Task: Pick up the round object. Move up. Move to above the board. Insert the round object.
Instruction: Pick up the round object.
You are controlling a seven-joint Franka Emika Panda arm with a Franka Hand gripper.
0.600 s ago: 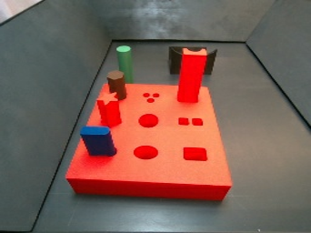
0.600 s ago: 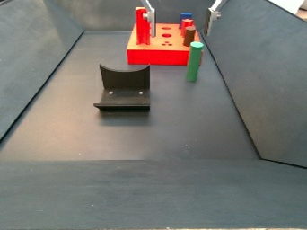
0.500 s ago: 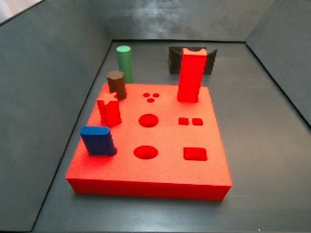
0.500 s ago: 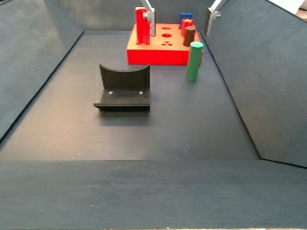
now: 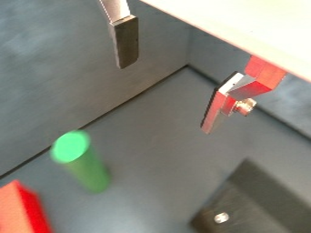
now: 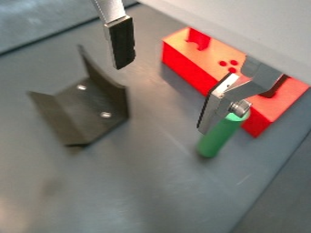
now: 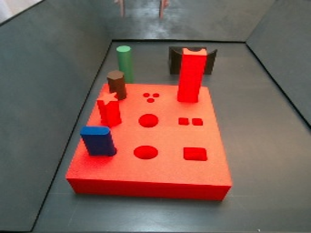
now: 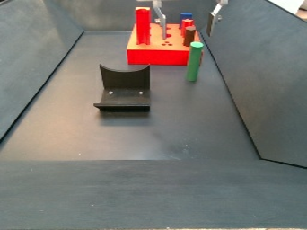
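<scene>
My gripper grabs the round object by its upper end next, to insert it into the board.
The round object, a slim green peg, stands upright on the dark floor just off the board's far left corner in one side view and its near right corner in the other. It also shows in both wrist views. The board is a flat red block with round and square holes; it also shows in a wrist view. My gripper hangs high above the floor behind the board, open and empty. In the wrist views the peg lies outside the gap, close beside one finger in one view and well away from both in the other.
On the board stand a tall red pillar, a dark brown cylinder, a blue block and a small red piece. The fixture stands on the floor beyond the board. Grey walls enclose the floor.
My gripper's fingertips have come down into the top of a side view where they did not show before. The peg and the board have not moved.
</scene>
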